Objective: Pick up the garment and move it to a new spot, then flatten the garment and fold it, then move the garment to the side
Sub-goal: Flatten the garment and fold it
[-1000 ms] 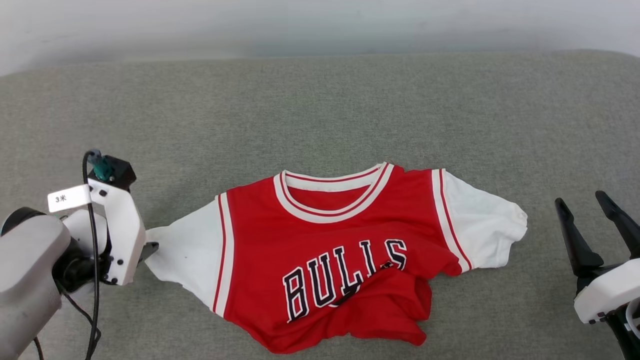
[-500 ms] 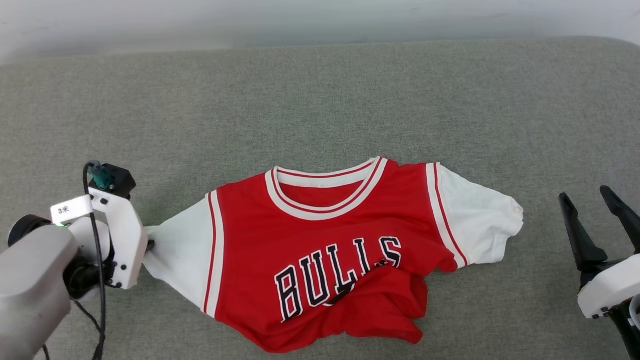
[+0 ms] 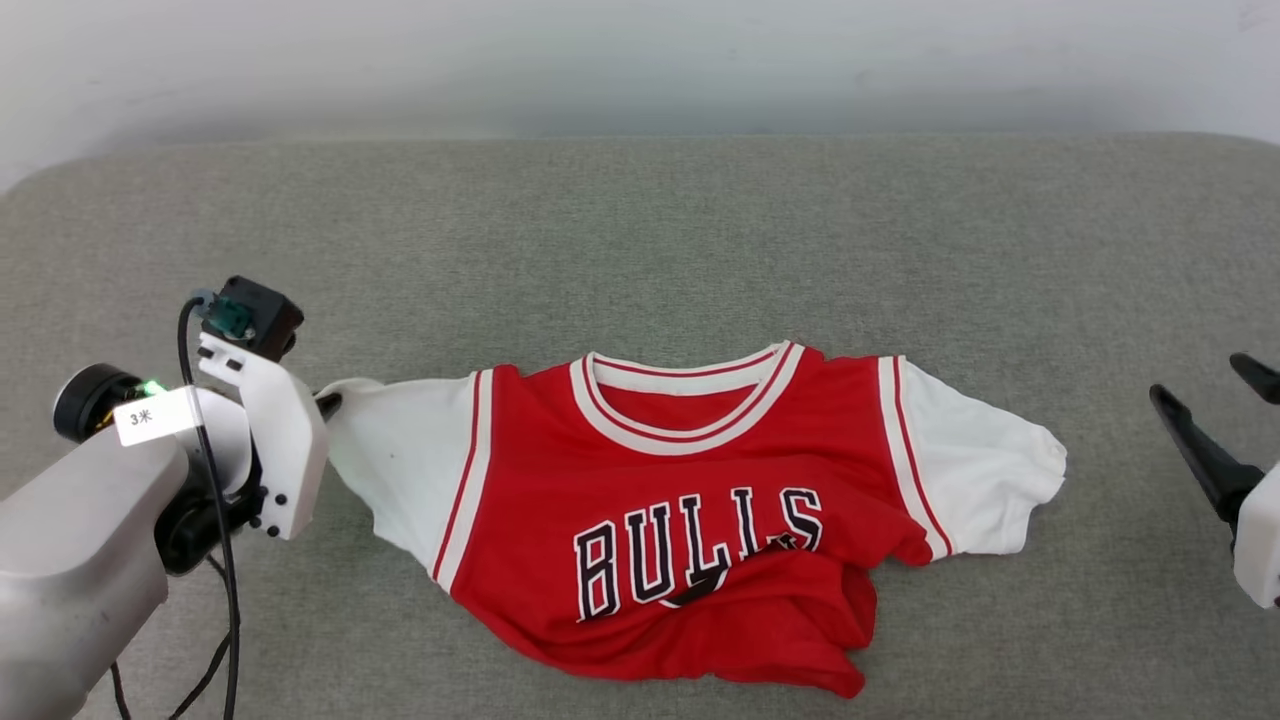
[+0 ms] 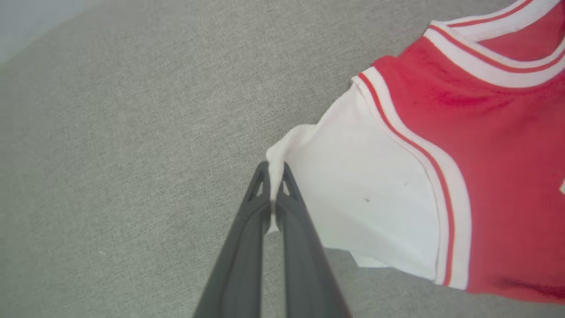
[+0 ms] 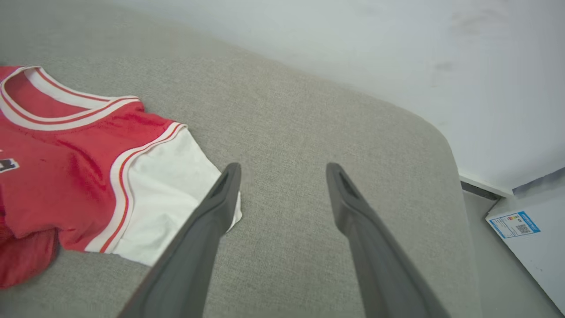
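The jersey's body [image 3: 696,576] is loose and wrinkled on the cushion, so my right gripper should next take hold of the free white sleeve by its puckered cuff edge [image 3: 1052,462].
The garment [image 3: 690,510] is a red jersey with white sleeves and black "BULLS" lettering, lying face up on the grey cushion [image 3: 640,240]. Its lower hem is rumpled and folded up over the front. My left gripper [image 3: 328,402] is shut on the edge of the garment's white left sleeve [image 4: 353,194], and in the left wrist view the left gripper [image 4: 274,170] pinches a fold of white cloth between its tips. My right gripper [image 3: 1210,400] is open at the right edge, apart from the right sleeve [image 3: 985,465]. In the right wrist view the right gripper [image 5: 282,170] hovers open just right of that sleeve [image 5: 167,185].
The grey cushion [image 5: 335,128] ends in a rounded corner at the far right. Beyond it are a pale wall [image 3: 640,60] and a white box with a blue label [image 5: 514,223] on the floor. A black cable [image 3: 215,560] hangs along my left arm.
My left gripper has just closed on the left sleeve. The head camera has shifted, so the whole scene sits lower and further right. The right gripper stays open.
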You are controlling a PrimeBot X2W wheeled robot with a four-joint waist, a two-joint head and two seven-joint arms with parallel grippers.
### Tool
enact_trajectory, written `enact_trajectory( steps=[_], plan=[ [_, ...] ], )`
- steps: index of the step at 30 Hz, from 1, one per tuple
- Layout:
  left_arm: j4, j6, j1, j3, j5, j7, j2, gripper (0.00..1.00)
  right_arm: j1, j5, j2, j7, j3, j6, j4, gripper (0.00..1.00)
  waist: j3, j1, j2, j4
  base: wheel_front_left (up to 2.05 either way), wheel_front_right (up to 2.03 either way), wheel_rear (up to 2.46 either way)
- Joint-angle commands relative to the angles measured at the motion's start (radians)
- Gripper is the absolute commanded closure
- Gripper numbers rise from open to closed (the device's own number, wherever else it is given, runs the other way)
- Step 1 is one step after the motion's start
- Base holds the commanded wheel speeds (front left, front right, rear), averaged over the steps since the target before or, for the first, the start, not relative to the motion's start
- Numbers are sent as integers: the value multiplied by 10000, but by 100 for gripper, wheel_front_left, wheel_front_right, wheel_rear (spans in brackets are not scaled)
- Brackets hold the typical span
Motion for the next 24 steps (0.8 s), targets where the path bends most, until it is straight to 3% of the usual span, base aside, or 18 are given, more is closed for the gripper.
enact_trajectory(
  steps=[1, 5, 10, 16, 24],
  plan=[
    [-265, 143, -122, 61, 88, -161, 76, 100, -296, 406, -445, 620, 375, -15, -23, 0, -62, 0, 0, 110, 0, 0, 0],
    [-992, 448, -58, 97, 258, -394, 186, 100, -930, 1542, -1424, 2435, 1543, -15, 141, 0, -52, 0, 0, 300, 0, 0, 0],
    [-1861, 778, -45, 131, 418, -535, 279, 100, -2052, 2582, -1874, 4143, 2712, -15, 814, 0, 151, 0, 0, 597, 0, 0, 0],
    [-2493, 1026, -233, 150, 579, -557, 292, 100, -3271, 2809, -1521, 4827, 3854, -15, 2058, 0, 538, 0, 0, 967, 0, 0, 0],
    [-2809, 1212, -382, 204, 699, -660, 269, 100, -4300, 2733, -855, 4477, 5373, -13, 3927, 0, 1106, 0, 0, 1166, 0, 0, 0]
  ],
)
